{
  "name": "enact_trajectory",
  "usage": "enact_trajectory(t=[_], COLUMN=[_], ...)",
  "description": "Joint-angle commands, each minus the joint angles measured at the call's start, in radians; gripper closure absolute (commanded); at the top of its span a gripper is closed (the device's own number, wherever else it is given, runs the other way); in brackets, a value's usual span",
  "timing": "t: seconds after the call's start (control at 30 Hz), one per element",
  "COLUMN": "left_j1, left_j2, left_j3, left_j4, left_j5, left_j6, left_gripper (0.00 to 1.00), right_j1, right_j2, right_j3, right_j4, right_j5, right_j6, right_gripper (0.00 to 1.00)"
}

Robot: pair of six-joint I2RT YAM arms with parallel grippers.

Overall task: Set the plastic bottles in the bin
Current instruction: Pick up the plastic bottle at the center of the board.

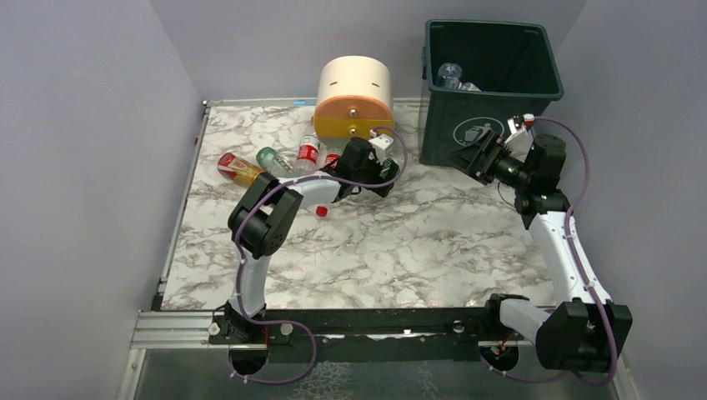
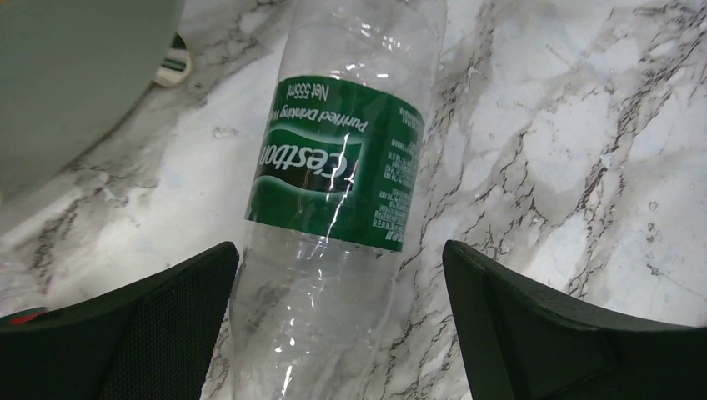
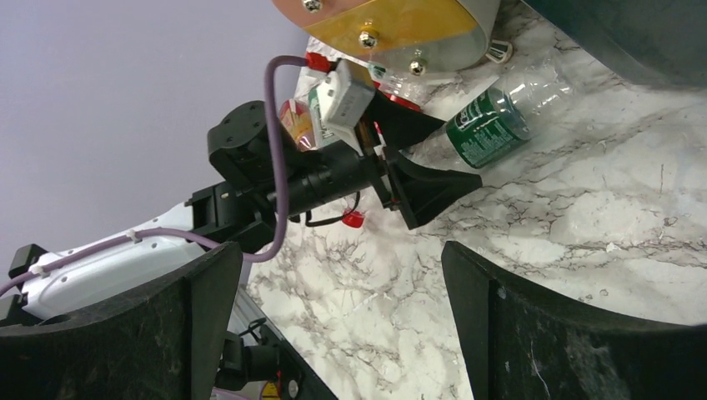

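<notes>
My fingers reach only the upper sides of the bottle, so it isn't time to close yet. My left gripper needs to come down first and then close on the bottle.
A clear bottle with a green label [image 2: 338,167] lies on the marble table, its upper part between the fingers of my open left gripper [image 2: 340,275]. It also shows in the right wrist view [image 3: 488,125], beside the left gripper [image 3: 433,187]. In the top view the left gripper [image 1: 385,177] hides it. More bottles lie left of it: an orange one [image 1: 236,167], a clear one [image 1: 271,158] and a red-labelled one [image 1: 308,154]. The dark green bin [image 1: 488,125] stands at the back right with bottles [image 1: 450,75] inside. My right gripper [image 1: 472,158] is open and empty in front of the bin.
The cream-and-orange round drawer unit [image 1: 354,96] stands at the back, just behind the left gripper. A loose red cap [image 1: 321,211] lies on the marble beside the left arm. Purple walls close in on the left, back and right.
</notes>
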Motion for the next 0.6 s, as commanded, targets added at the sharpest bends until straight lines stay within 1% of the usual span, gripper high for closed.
enact_trajectory(t=[0.0,0.07,0.13,0.3,0.43,0.5,0.57], left_j1=[-0.011,-0.015,-0.019,-0.022,-0.025,-0.028,-0.033], left_j2=[0.054,0.058,0.052,0.022,-0.009,-0.033,-0.063], left_j3=[0.035,0.035,0.029,0.007,-0.019,-0.039,-0.063], left_j4=[0.016,0.014,0.011,0.004,-0.008,-0.007,-0.006], left_j5=[0.006,-0.006,-0.017,-0.032,-0.031,-0.022,-0.013], left_j6=[0.012,0.007,0.0,-0.029,-0.066,-0.089,-0.105], left_gripper=[0.01,0.01,0.04,0.21,0.32,0.35,0.35], right_j1=[0.007,0.007,0.008,0.015,0.022,0.025,0.029], right_j2=[-0.003,-0.005,-0.006,-0.009,-0.012,-0.018,-0.02], right_j3=[-0.014,-0.017,-0.019,-0.022,-0.022,-0.026,-0.027], right_j4=[0.031,0.031,0.029,0.03,0.02,0.015,0.007], right_j5=[-0.026,-0.027,-0.027,-0.027,-0.027,-0.023,-0.021], right_j6=[-0.022,-0.023,-0.022,-0.02,-0.024,-0.026,-0.03], right_gripper=[0.07,0.07,0.07,0.07,0.07,0.07,0.07])
